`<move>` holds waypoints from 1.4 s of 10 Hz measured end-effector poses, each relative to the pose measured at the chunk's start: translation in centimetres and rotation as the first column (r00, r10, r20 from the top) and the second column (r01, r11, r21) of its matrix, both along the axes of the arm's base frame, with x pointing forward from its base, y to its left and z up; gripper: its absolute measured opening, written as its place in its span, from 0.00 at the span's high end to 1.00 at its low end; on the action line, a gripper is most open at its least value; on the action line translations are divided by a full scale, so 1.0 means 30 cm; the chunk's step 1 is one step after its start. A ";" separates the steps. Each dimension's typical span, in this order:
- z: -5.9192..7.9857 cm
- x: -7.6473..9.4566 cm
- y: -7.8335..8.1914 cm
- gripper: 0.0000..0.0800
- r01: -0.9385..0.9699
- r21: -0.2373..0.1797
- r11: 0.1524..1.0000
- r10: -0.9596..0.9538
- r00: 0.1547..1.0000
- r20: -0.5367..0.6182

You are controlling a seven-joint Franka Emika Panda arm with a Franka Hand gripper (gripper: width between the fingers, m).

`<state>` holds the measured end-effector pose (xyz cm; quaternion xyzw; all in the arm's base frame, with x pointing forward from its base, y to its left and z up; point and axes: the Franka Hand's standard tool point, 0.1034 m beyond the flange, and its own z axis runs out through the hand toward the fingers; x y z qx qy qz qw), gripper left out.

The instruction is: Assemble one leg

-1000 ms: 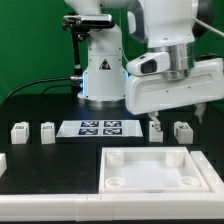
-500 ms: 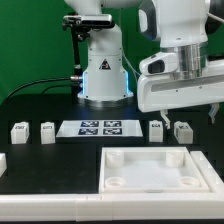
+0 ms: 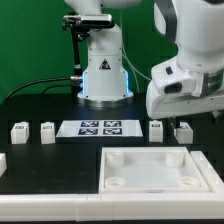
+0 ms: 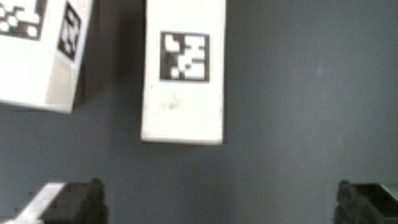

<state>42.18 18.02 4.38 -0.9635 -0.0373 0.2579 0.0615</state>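
Note:
My gripper grabs the white leg by its plain end beside the square tag next, leaving its other end free to go into the white tray.
Four small white legs with square tags lie on the black table: two at the exterior view's left and two at its right. The large white tray lies in front. My gripper hangs just above and behind the right pair, open and empty. In the wrist view one leg lies full length ahead of the jaws and a second leg is cut off by the picture's edge. My gripper has dark fingertips spread wide over bare table.
The marker board lies between the two pairs of legs. The robot base stands behind it. A white part shows at the left edge. A green wall backs the scene.
The arm has moved toward the exterior view's right and tilted, and the gripper now hangs over bare table close by the rightmost leg. The legs and the tray have not moved.

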 end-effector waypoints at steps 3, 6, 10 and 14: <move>-0.036 -0.045 -0.004 0.19 -0.033 -0.001 0.999 0.031 0.952 -0.305; -0.086 -0.070 -0.019 0.19 -0.046 -0.001 0.999 0.040 0.884 -0.467; -0.121 -0.093 -0.028 0.19 -0.037 -0.011 0.999 0.028 0.889 -0.457; -0.127 -0.094 -0.021 0.55 -0.038 -0.012 0.999 0.028 0.892 -0.451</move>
